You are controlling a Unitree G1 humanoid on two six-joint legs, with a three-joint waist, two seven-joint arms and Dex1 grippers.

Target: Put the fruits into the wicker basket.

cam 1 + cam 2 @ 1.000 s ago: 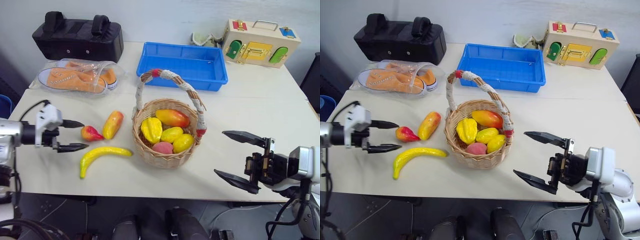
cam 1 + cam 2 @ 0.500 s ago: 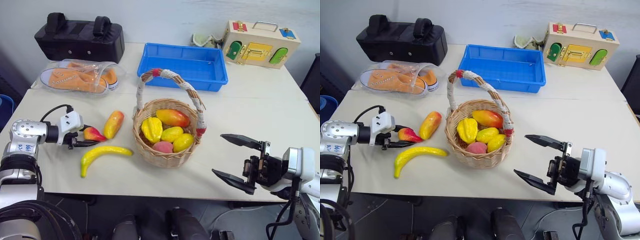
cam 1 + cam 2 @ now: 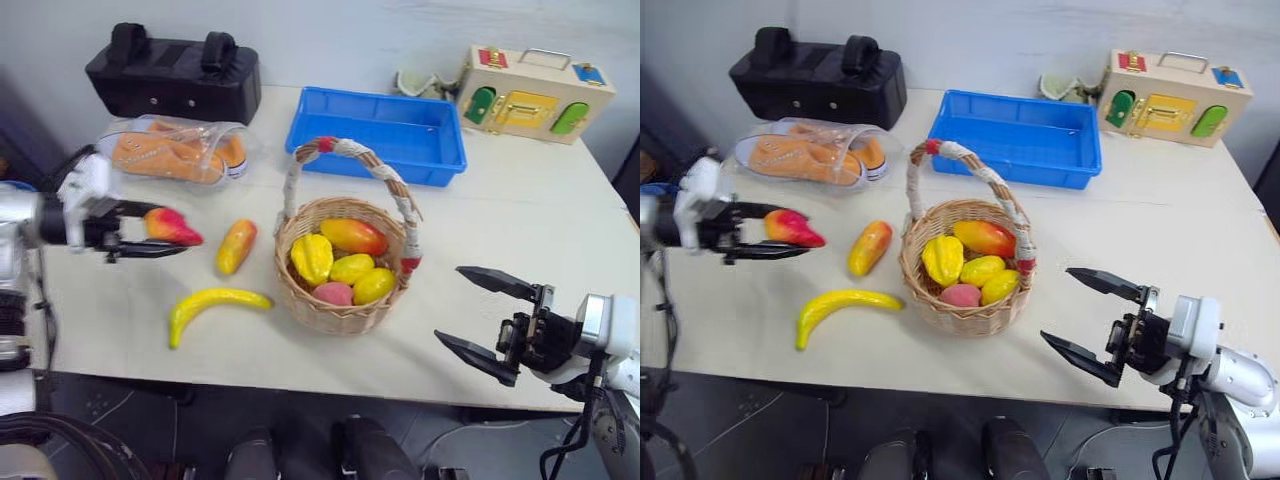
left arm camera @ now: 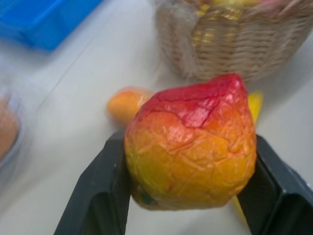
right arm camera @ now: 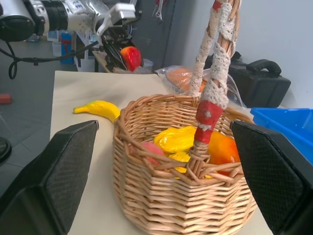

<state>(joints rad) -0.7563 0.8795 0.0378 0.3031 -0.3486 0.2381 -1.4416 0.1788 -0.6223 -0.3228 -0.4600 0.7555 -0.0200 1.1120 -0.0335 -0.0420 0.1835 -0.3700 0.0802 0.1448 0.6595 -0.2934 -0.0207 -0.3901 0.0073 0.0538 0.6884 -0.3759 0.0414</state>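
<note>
The red-yellow pear-like fruit hangs short of the wicker basket [image 3: 345, 305], so it is too early to release it. My left gripper should move it about 14 cm across, toward the basket, first.
My left gripper [image 3: 152, 232] is shut on the small red-yellow pear-like fruit [image 3: 170, 227] and holds it above the table, left of the wicker basket [image 3: 345, 305]. In the left wrist view the pear-like fruit [image 4: 190, 142] sits between both black fingers. The orange-yellow mango [image 3: 236, 246] and the yellow banana [image 3: 215, 305] lie on the table between my left gripper and the basket. Several fruits lie inside the basket. My right gripper [image 3: 480, 318] hangs open to the right of the basket, nothing between its fingers.
A blue plastic tray [image 3: 376, 137] stands behind the basket. Orange shoes in a clear bag [image 3: 170, 153] and a black bag [image 3: 175, 75] sit at the back left. A wooden latch box [image 3: 530, 82] is at the back right.
My left gripper closed on the pear-like fruit and lifted it off the table. The right gripper has stayed open beside the basket. The camera shifted a little.
</note>
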